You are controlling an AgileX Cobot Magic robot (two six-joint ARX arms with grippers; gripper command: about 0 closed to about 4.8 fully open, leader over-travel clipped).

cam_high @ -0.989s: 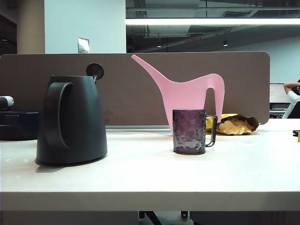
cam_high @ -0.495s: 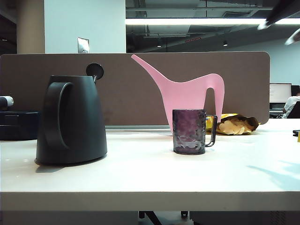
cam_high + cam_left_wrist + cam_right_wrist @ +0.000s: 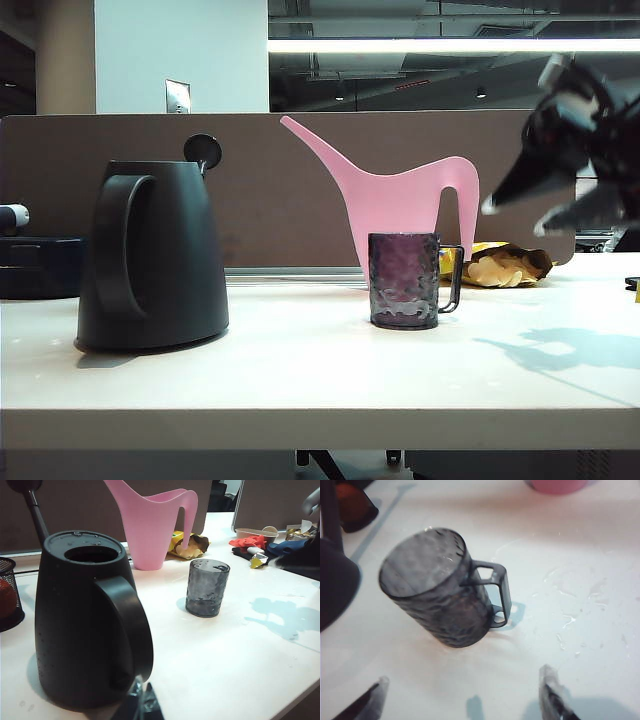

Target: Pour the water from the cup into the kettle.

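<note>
The cup's mottled body (image 3: pixel 403 282) is round and bumpy. My right gripper will next grab the cup by its thin squared handle (image 3: pixel 455 279), where the handle's flat sides face out.
The cup (image 3: pixel 404 280), a mottled purple-grey mug with a thin squared handle, stands upright at the table's middle. The black kettle (image 3: pixel 150 255) stands to its left, a round black head on a thin stem rising behind its open mouth. My right gripper (image 3: pixel 513 218) hangs blurred in the air, to the right of the cup and above it. In the right wrist view it (image 3: pixel 462 697) is open, with the cup (image 3: pixel 435 590) beyond its tips and nothing between them. In the left wrist view my left gripper (image 3: pixel 141 705) is shut beside the kettle (image 3: pixel 85 620), with the cup (image 3: pixel 207 587) farther off.
A tall pink watering can (image 3: pixel 400 200) stands right behind the cup against a brown partition (image 3: pixel 280 190). An open snack bag (image 3: pixel 505 265) lies at the back right. A black mesh holder (image 3: pixel 7 600) sits by the kettle, and clutter (image 3: pixel 260 542) lies at the far end. Water drops (image 3: pixel 565 625) wet the table.
My right gripper has swung down into view from the upper right corner towards the cup, and its shadow now falls on the table. Kettle, cup and watering can have not moved.
</note>
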